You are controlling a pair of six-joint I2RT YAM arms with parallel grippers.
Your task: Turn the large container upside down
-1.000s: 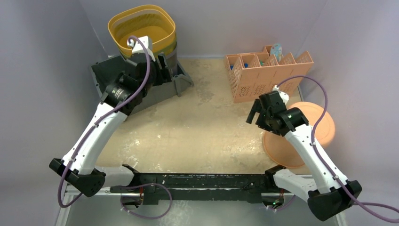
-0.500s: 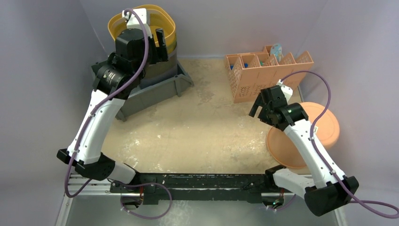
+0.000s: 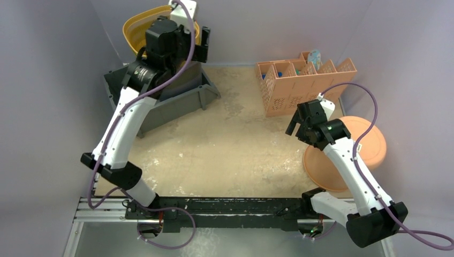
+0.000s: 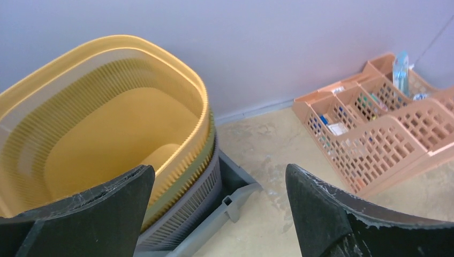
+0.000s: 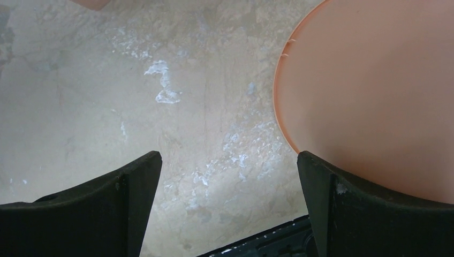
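Observation:
I will turn the yellow basket over, so my left gripper will next pinch the yellow basket's rim (image 3: 197, 33) (image 4: 201, 121) on the side that faces the orange organizer.
A large yellow slatted basket (image 3: 137, 28) stands upright at the back left, nested in a grey slatted basket (image 4: 188, 208) that sits in a dark grey bin (image 3: 179, 101). The left wrist view looks down into the yellow basket (image 4: 107, 128). My left gripper (image 3: 196, 46) hangs open and empty above the basket's right rim, with its jaws wide apart (image 4: 219, 214), touching nothing. My right gripper (image 3: 293, 127) is open and empty above the bare table, next to the edge of a round orange lid (image 5: 375, 91).
An orange lattice organizer (image 3: 300, 80) holding small items stands at the back right and also shows in the left wrist view (image 4: 375, 128). The round orange lid (image 3: 369, 147) lies at the right. Grey walls close in the back and both sides.
My left arm has risen and swung back and to the right, from beside the basket's front to above its right rim. My right gripper has shifted slightly right.

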